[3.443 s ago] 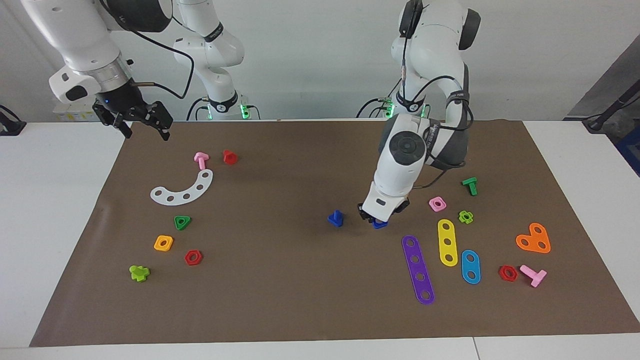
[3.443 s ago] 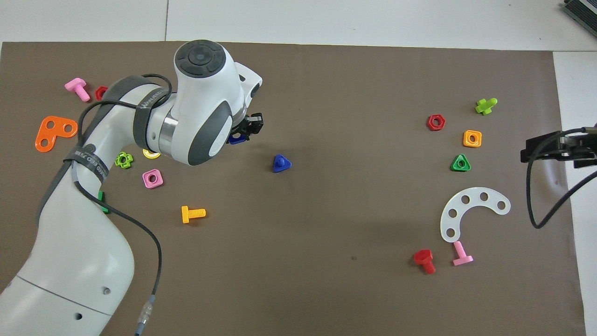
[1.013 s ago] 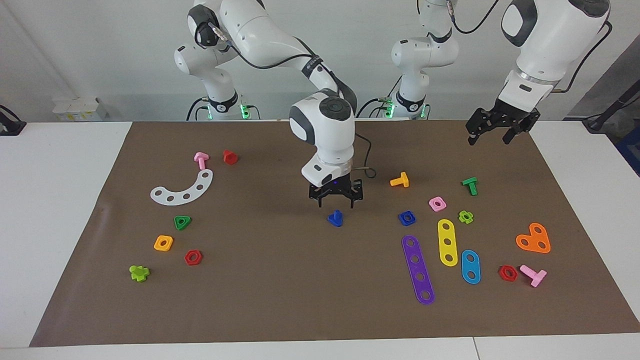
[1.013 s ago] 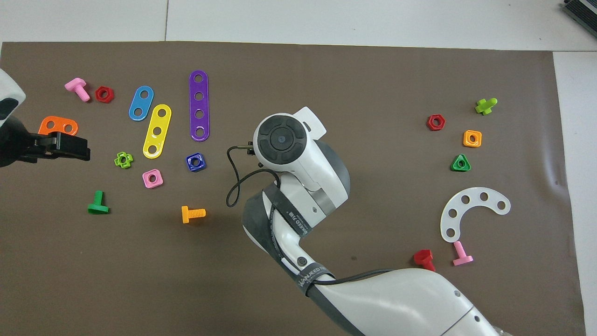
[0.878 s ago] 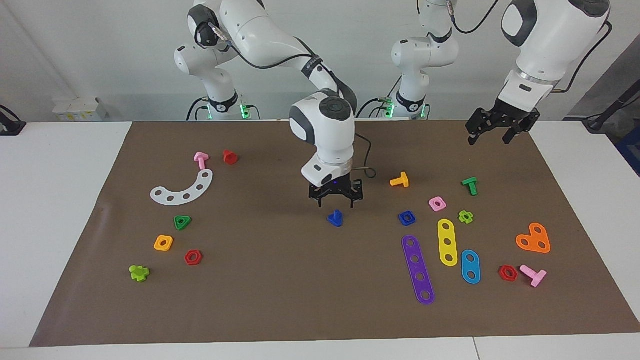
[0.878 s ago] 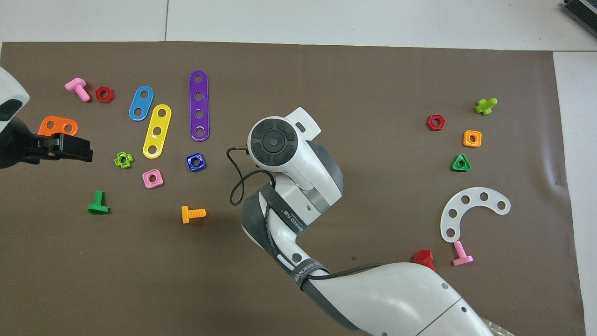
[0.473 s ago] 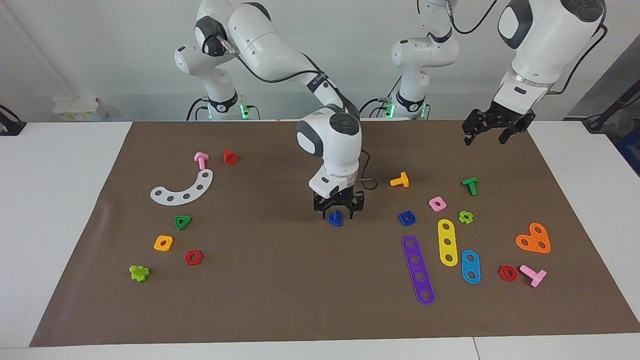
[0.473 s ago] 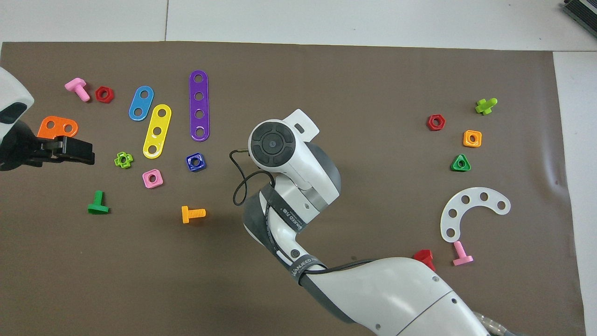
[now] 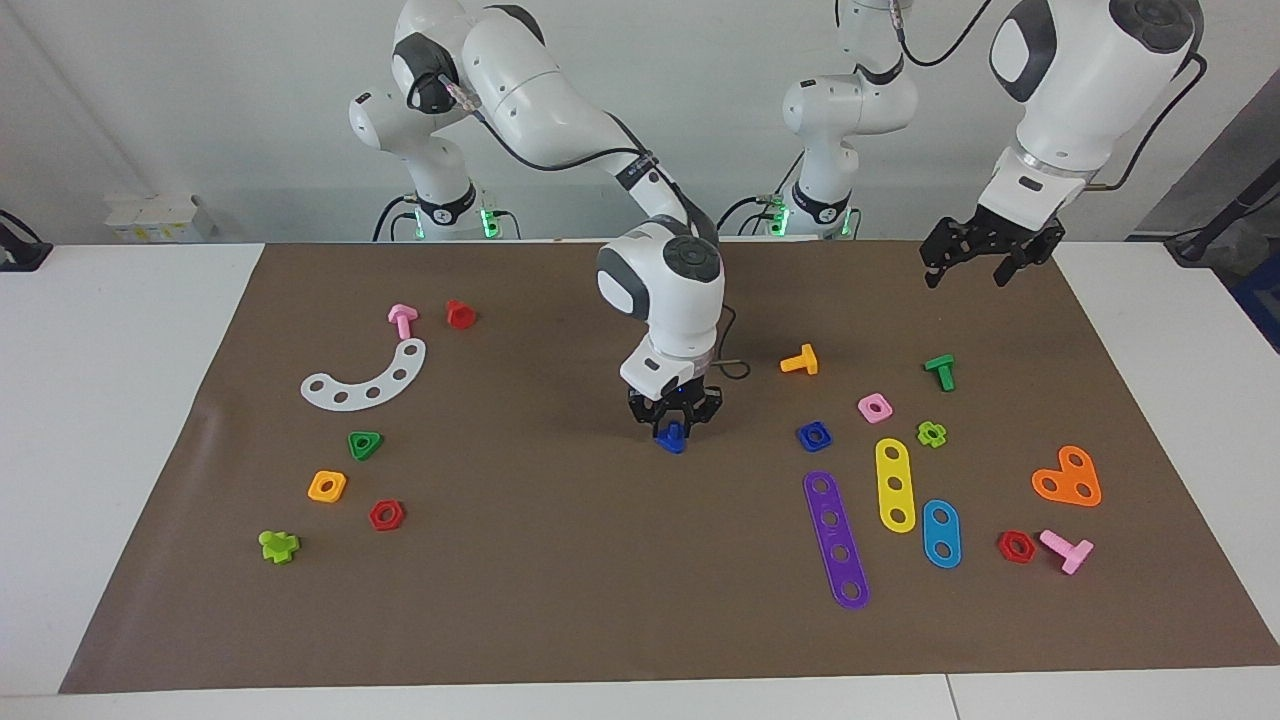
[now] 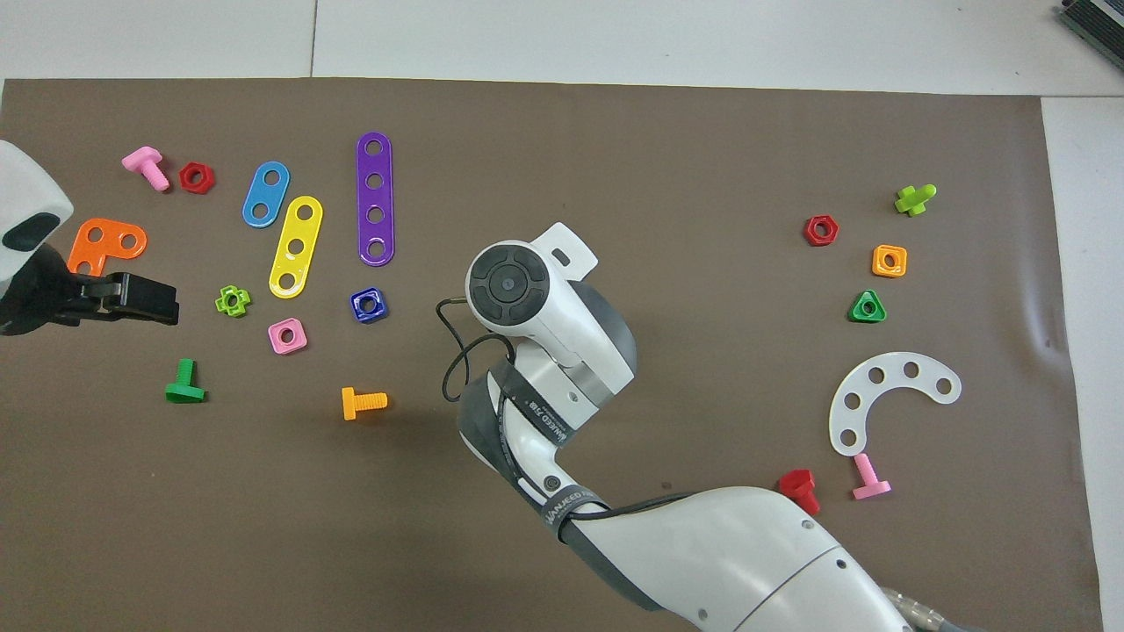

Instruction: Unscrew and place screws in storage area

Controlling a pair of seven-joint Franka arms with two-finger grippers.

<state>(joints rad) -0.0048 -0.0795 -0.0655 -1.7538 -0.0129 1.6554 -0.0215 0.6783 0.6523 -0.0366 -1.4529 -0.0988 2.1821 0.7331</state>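
I need to grab the dark-blue bolt [image 9: 672, 438] by its stem with my right gripper next, to move it into the storage area.
The dark-blue bolt [image 9: 672, 438] stands on its triangular head, stem up, in the middle of the brown mat [image 9: 560, 580]. My right gripper [image 9: 674, 424] is down over it, open, with a finger on either side of the stem. In the overhead view the right arm hides the bolt. The matching blue square nut [image 9: 814, 435] lies on the mat toward the left arm's end; it also shows in the overhead view [image 10: 368, 305]. My left gripper [image 9: 966, 272] waits open and empty, raised over the mat's left-arm end, also in the overhead view [image 10: 163, 304].
Near the nut lie purple [image 9: 836, 538], yellow [image 9: 895, 484] and blue [image 9: 941, 533] strips, an orange bolt [image 9: 800, 361], a pink nut [image 9: 875, 407] and a green bolt [image 9: 940, 371]. Toward the right arm's end lie a white curved strip [image 9: 365, 377] and several nuts and bolts.
The left arm set the blue nut down and rose away. The right arm came to the middle and has lowered its gripper around the blue bolt.
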